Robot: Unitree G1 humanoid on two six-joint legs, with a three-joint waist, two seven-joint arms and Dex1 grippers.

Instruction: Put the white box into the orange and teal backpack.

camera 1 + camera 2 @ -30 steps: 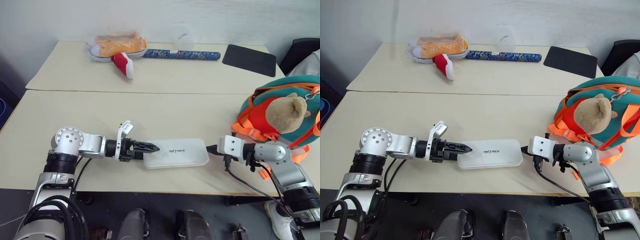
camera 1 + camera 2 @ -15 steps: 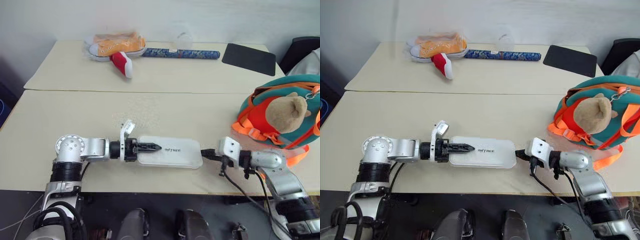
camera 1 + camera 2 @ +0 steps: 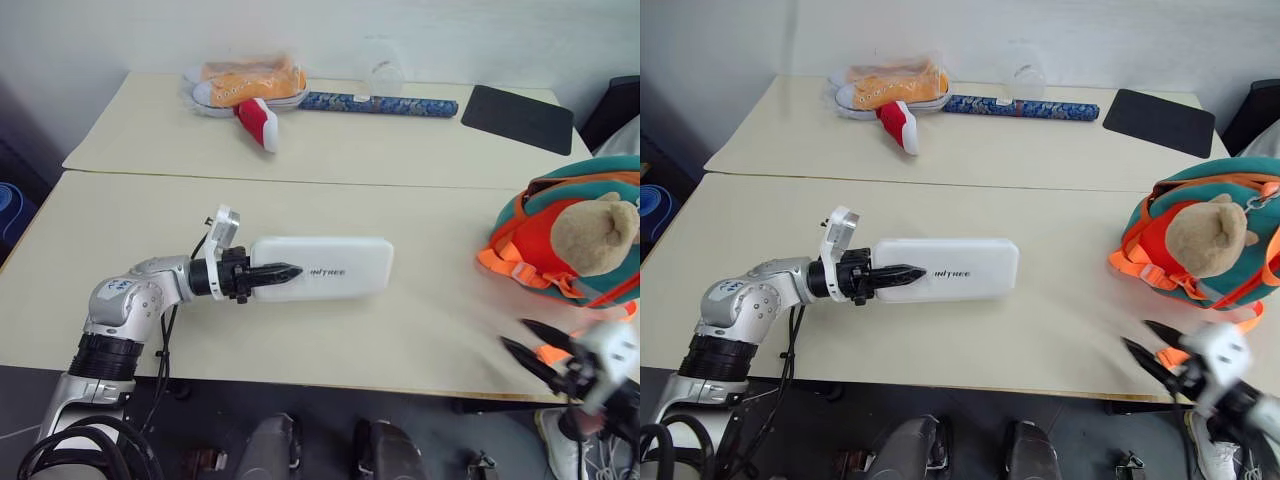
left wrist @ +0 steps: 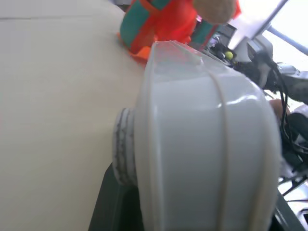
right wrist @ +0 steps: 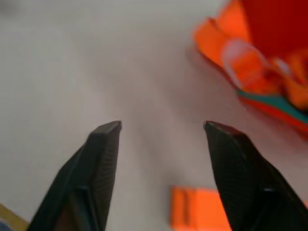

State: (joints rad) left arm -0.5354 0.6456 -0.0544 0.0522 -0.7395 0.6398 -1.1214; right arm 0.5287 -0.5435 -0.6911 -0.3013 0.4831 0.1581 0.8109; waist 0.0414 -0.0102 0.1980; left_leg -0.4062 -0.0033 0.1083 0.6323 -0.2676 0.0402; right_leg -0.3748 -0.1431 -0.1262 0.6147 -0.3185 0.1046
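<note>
My right gripper is to grab the backpack by its lower front next. It needs to hold the backpack steady for the white box.
The white box hangs just above the near table with its lettered face up. My left gripper is shut on its left end, one black finger lying over the top. In the left wrist view the white box looms close, with the orange and teal backpack beyond it. The backpack, a plush bear head on its front, sits at the table's right edge. My right gripper hovers open at the front right corner, near an orange strap, apart from the box. Nothing lies between its fingers.
On the far table lie orange sneakers, a red and white item, a blue patterned roll, a clear jar and a black pad. A seam divides the two tables.
My left gripper has shut on the box's left end and lifted it off the table. My right gripper has left the box's right end, drawn back to the front right and opened.
</note>
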